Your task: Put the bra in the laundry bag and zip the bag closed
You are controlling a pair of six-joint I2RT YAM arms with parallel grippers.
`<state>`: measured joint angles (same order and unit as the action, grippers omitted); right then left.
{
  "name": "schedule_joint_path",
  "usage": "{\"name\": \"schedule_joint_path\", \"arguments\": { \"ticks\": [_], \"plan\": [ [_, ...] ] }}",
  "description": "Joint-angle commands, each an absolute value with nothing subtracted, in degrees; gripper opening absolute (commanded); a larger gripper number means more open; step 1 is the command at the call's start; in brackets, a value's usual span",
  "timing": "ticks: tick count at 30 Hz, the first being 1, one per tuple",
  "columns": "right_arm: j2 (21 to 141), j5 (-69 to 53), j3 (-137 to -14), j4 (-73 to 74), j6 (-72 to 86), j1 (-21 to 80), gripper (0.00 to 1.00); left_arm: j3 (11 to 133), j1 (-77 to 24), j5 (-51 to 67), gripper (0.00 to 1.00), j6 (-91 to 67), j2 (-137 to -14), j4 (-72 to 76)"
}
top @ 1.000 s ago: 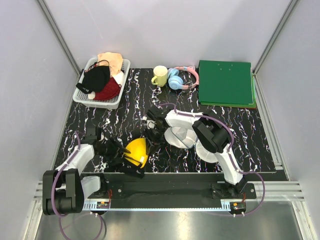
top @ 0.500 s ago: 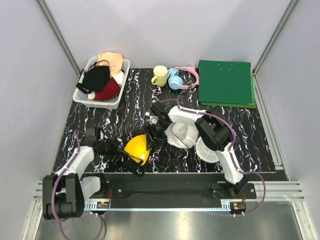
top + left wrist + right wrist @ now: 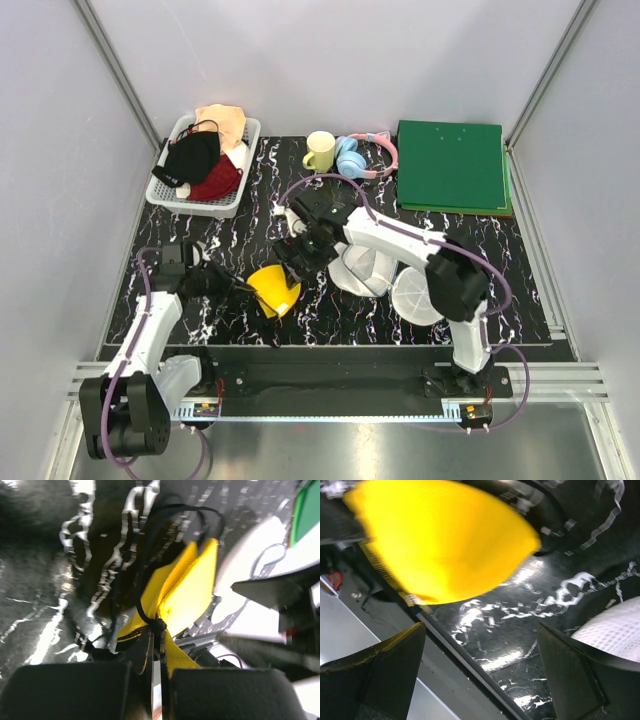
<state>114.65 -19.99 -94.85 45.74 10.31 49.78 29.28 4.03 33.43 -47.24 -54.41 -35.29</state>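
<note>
Next, my right gripper takes hold of the folded bra by its edge facing the laundry bag, so the bra's cups stay free to go in.
The yellow bra point(image 3: 275, 288) hangs folded near the table's front, left of centre. My left gripper point(image 3: 243, 286) is shut on its edge. In the left wrist view the jaws point(image 3: 159, 642) pinch the yellow fabric point(image 3: 187, 587) where a black strap is knotted. My right gripper point(image 3: 297, 256) hovers just behind and right of the bra, open and holding nothing. In the right wrist view a yellow cup point(image 3: 445, 540) fills the space above the wide-apart fingers point(image 3: 387, 672). The white mesh laundry bag point(image 3: 365, 268) lies open under the right arm, its second half point(image 3: 420, 296) beside it, and its mesh point(image 3: 615, 630) shows in the right wrist view.
A white slatted basket point(image 3: 228, 203) with black, dark red and peach garments stands at the back left. A yellow mug point(image 3: 319, 152), blue and pink headphones point(image 3: 355, 158) and a green folder point(image 3: 452, 165) line the back. The metal rail point(image 3: 320, 365) runs along the table's front edge.
My left gripper has shut on the bra and risen. My right gripper has opened, let go of the bra and drawn away; the bra now hangs folded.
</note>
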Motion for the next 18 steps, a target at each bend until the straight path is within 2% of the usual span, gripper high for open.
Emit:
{"name": "schedule_joint_path", "arguments": {
  "ticks": [1, 10, 18],
  "plan": [
    [105.8, -11.1, -92.6, 35.9, 5.5, 56.6, 1.00, 35.3, 4.0, 36.0, 0.00, -48.4, -52.7, -41.6],
    [98.7, 7.4, -80.1, 12.0, 0.7, 69.2, 1.00, 40.0, 3.8, 35.2, 0.00, -58.2, -49.5, -49.3],
    [100.1, 12.0, -79.1, 7.1, 4.4, 72.4, 0.99, 43.5, 3.7, 33.5, 0.00, -64.2, -46.7, -57.9]
  ]
}}
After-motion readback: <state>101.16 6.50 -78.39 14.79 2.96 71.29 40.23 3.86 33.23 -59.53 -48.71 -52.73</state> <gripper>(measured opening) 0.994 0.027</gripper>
